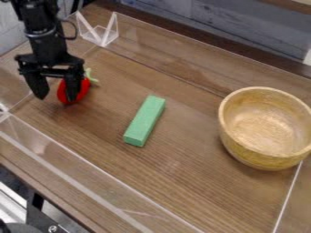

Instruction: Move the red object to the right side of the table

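My gripper needs to move the red object to the right side of the table next, so it should pick the object up by its rounded red body [73, 91].
The red object [75, 90], a small strawberry-shaped toy, lies at the left side of the brown wood-grain table [195, 173]. My black gripper [56, 82] points straight down over it, open. One finger stands to the toy's left, the other in front of its middle, partly covering it. The fingers do not look closed on it. Its leafy stem is barely visible at the upper right.
A green rectangular block [145, 121] lies near the middle. A wooden bowl [267, 127] stands at the right side. Clear acrylic walls [49, 155] edge the table all around.
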`<state>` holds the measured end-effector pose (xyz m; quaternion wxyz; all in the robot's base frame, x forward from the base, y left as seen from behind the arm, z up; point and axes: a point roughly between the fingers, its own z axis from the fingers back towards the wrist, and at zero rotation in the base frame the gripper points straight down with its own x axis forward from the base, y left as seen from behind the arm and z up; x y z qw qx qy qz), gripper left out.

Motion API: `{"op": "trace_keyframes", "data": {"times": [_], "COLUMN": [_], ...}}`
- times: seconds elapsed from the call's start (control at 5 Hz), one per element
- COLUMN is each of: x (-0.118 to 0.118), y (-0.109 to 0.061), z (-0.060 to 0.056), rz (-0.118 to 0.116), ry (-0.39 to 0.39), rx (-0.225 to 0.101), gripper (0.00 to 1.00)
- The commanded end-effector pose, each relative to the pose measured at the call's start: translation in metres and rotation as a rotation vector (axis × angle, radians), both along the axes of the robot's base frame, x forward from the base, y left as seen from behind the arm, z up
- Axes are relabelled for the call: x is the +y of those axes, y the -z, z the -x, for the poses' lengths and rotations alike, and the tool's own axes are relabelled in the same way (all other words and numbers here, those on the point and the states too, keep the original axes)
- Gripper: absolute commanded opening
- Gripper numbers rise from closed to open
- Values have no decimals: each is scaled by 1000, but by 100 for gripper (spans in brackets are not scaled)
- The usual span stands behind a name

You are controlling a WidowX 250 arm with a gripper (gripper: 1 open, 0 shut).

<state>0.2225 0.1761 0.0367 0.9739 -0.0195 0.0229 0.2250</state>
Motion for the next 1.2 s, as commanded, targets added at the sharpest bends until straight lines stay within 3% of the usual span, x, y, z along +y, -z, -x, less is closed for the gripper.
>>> {"op": "trace_keyframes", "data": {"times": [0.0, 0.4, 0.8, 1.0], "x": [-1, -9, -15, -10], "y": [-2, -35, -21, -20], "z": [-8, -30, -33, -40], "rz": [-24, -28, -41, -42], "ry": [-36, -161, -128, -88], "rx": [-30, -57, -59, -59], "gripper": [100, 100, 100, 100]}}
